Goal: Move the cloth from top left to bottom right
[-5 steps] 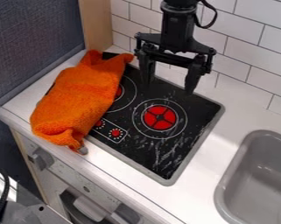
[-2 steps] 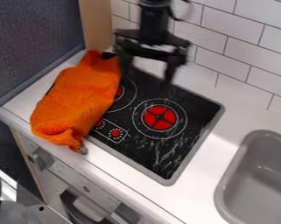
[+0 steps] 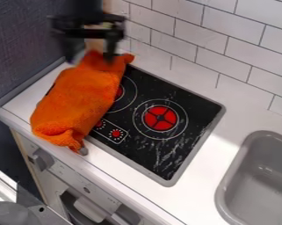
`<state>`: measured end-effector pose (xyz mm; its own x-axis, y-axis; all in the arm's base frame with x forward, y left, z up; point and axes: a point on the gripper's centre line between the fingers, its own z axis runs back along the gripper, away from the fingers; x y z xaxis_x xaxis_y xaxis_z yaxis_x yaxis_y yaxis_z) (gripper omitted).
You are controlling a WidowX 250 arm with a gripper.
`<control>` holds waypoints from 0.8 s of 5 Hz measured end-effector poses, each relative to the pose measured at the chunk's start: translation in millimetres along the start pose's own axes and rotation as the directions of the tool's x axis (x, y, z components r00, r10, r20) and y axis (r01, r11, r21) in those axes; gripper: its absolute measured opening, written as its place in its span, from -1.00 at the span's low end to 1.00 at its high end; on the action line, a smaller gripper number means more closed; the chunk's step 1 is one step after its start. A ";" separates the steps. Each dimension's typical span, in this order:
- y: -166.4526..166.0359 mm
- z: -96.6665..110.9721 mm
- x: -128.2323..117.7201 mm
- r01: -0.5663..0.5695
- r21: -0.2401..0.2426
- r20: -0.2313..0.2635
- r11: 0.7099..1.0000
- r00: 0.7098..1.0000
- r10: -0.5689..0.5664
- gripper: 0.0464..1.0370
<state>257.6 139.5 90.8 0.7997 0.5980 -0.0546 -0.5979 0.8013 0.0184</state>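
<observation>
My gripper next grabs the cloth's left edge to shift the cloth across the black stovetop (image 3: pixel 184 110).
The black gripper (image 3: pixel 90 58) hangs over the top end of the orange cloth at the upper left, its two fingers apart. The cloth (image 3: pixel 80 96) lies bunched lengthwise over the left side of the black stovetop (image 3: pixel 184 110) and the white counter beside it. Its lower end reaches the counter's front edge. The gripper's fingertips overlap the cloth's top end in the view; whether they touch it I cannot tell.
A grey sink (image 3: pixel 257 176) is set into the counter at the lower right. White wall tiles (image 3: pixel 225 41) run behind the stovetop, and a dark panel (image 3: pixel 31 44) stands at the left. Knobs (image 3: pixel 43 159) line the stove front.
From above the stovetop's back edge, the gripper has moved left to the cloth's top end. The cloth's main body has stayed in place.
</observation>
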 end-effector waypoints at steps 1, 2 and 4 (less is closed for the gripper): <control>43.0 -13.0 20.0 -0.087 -0.014 -0.016 0.996 0.996 0.087 0.92; 48.0 -35.4 25.0 -0.083 -0.024 -0.078 0.996 0.994 0.081 0.92; 48.1 -67.2 23.5 -0.096 -0.022 -0.153 0.995 0.984 0.092 0.92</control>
<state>243.9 190.9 23.3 0.7237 0.6591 -0.2044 -0.6732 0.7395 0.0013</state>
